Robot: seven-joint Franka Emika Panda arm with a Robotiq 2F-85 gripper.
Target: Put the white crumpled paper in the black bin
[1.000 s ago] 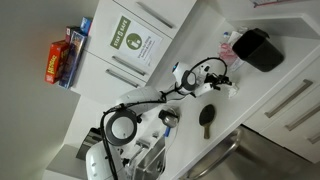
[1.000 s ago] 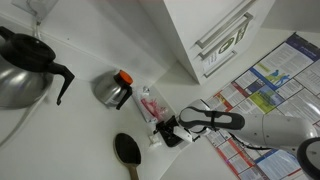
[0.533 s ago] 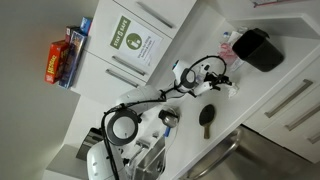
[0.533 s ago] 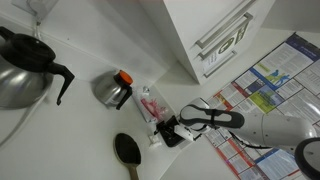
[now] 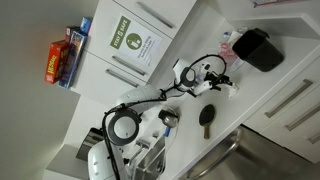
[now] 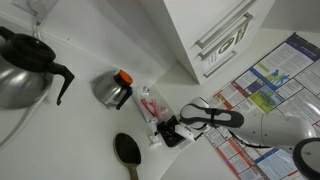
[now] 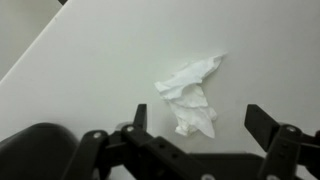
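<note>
My gripper needs to move down about 5 cm and outward about 3 cm before it closes on the paper, because most of the white paper is below and ahead of my fingers in the wrist view.
The white crumpled paper lies on the white counter, in the wrist view just ahead of my gripper and between its two open black fingers, without touching them. In both exterior views the gripper hangs low over the counter, and the paper shows as a small white bit beside it. The black bin stands on the counter a short way beyond the gripper.
A black paddle lies on the counter next to the gripper. A red-and-white packet, a steel jug with a red cap and a dark coffee pot stand further along. White cabinets hang close above.
</note>
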